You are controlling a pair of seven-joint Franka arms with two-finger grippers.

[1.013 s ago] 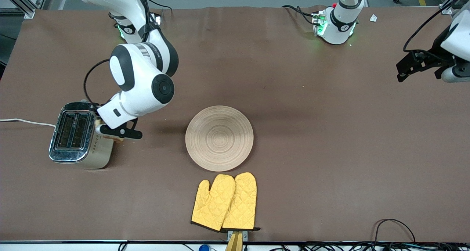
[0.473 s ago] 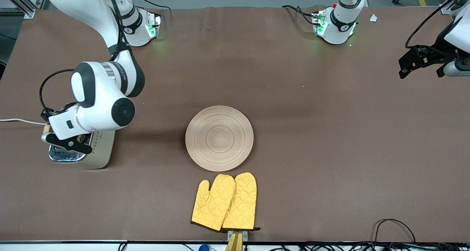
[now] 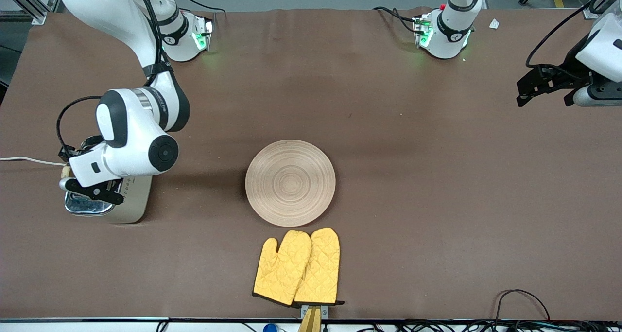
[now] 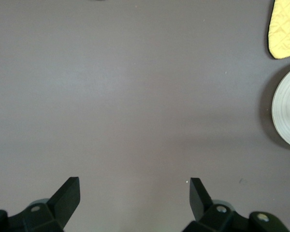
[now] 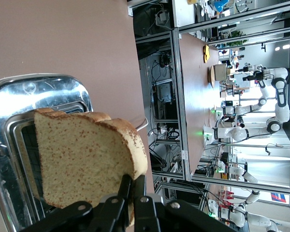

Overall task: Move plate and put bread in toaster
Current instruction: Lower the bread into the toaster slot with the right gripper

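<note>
I should lower the bread slice (image 5: 82,159) with my right gripper before I release it. The slice's lower edge is above the toaster's slots, so the slice would tip if I opened now.
My right gripper (image 3: 65,178) is over the cream toaster (image 3: 132,201) at the right arm's end of the table. It is shut on the brown bread slice (image 5: 82,159), pinching its crust edge. In the right wrist view the gripper (image 5: 133,182) holds the slice upright just above the toaster's chrome top (image 5: 38,92) and its slots. Only a sliver of the bread (image 3: 63,170) shows in the front view. The round wooden plate (image 3: 290,182) lies mid-table and also shows in the left wrist view (image 4: 289,113). My left gripper (image 3: 544,100) is open and empty (image 4: 134,187) above bare table at the left arm's end.
A pair of yellow oven mitts (image 3: 297,266) lies just nearer to the front camera than the plate; one mitt shows in the left wrist view (image 4: 285,29). The toaster's white cord (image 3: 29,161) runs off the table's end. Cables lie along the front edge (image 3: 520,303).
My right gripper carried the bread from beside the toaster to over its top, then held nearly still. My left gripper drifted slightly, still open.
</note>
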